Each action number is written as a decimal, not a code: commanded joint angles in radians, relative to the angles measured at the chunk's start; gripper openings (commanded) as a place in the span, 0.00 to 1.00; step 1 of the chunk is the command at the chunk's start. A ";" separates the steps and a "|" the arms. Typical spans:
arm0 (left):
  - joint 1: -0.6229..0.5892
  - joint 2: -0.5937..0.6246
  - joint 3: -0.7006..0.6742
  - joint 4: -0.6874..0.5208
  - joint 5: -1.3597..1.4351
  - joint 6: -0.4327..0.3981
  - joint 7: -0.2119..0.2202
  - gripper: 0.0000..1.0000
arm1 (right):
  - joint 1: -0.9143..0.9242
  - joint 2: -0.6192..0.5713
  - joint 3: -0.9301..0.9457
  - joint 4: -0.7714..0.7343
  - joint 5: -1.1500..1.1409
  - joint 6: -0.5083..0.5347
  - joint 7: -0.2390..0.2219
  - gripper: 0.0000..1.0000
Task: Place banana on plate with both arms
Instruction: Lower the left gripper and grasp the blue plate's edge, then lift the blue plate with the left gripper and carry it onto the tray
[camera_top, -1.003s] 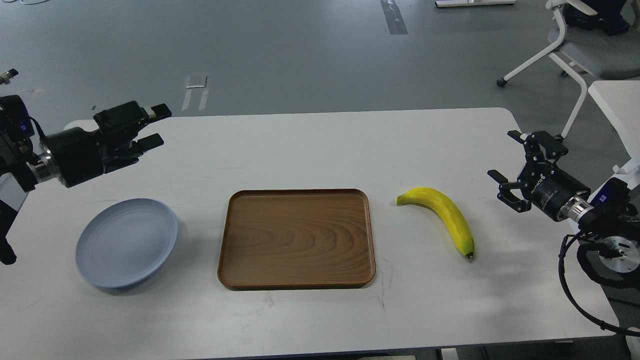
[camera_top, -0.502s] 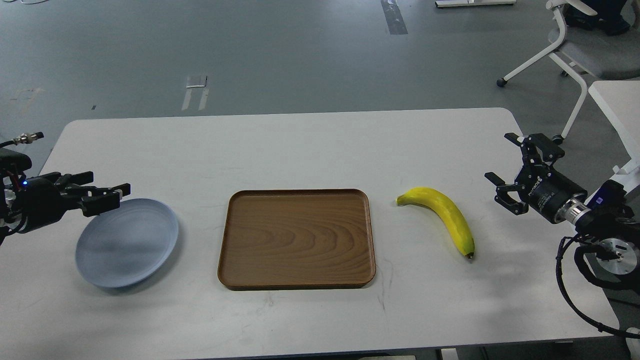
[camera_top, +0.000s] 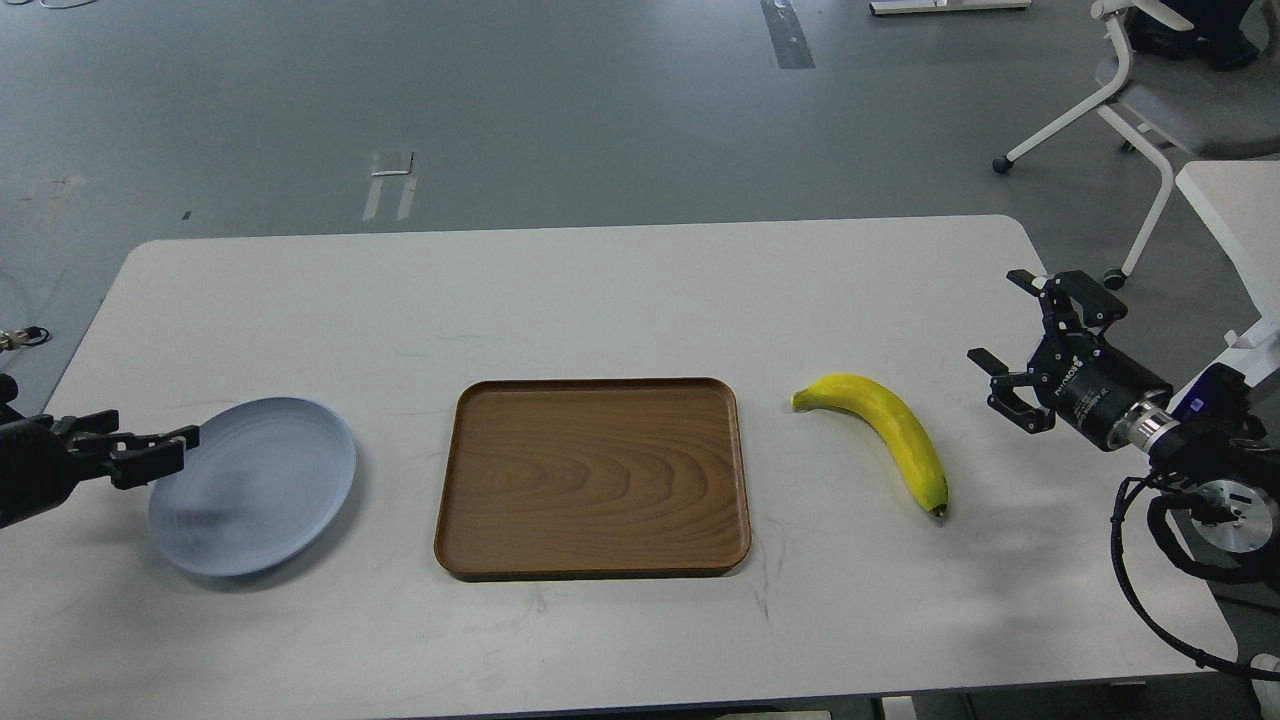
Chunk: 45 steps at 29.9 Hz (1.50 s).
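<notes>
The plate needs to go on the wooden tray (camera_top: 593, 478) for the banana, so my left gripper will grab it by its rim (camera_top: 204, 422) next.
The yellow banana (camera_top: 893, 428) lies on the white table (camera_top: 600, 290), right of the wooden tray, stem end pointing left and dark tip toward me. The pale blue-grey plate (camera_top: 262, 485) sits at the table's left, empty. My left gripper (camera_top: 150, 440) is low at the plate's left rim, fingers apart, holding nothing; whether it touches the rim I cannot tell. My right gripper (camera_top: 1000, 318) is open and empty, hovering to the right of the banana and clear of it.
A rectangular brown wooden tray (camera_top: 593, 478) sits empty between plate and banana. A white office chair (camera_top: 1150, 90) and the corner of another white table (camera_top: 1235, 200) stand beyond the table's right end. My right arm's cables hang off the right edge.
My left arm has swung down and back from above the table's far left to the plate's left rim. My right gripper has crept slightly left toward the banana. The banana has not moved.
</notes>
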 joint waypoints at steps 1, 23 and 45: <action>0.036 -0.009 0.000 0.012 -0.024 0.000 0.000 0.98 | 0.000 0.000 0.000 0.000 0.000 0.000 0.000 1.00; 0.085 -0.035 0.000 0.027 -0.127 0.024 0.000 0.00 | -0.003 0.001 -0.002 0.003 0.000 0.000 0.000 1.00; -0.076 -0.004 -0.002 -0.170 -0.188 -0.003 0.000 0.00 | -0.011 -0.003 0.000 -0.001 0.000 0.000 0.000 1.00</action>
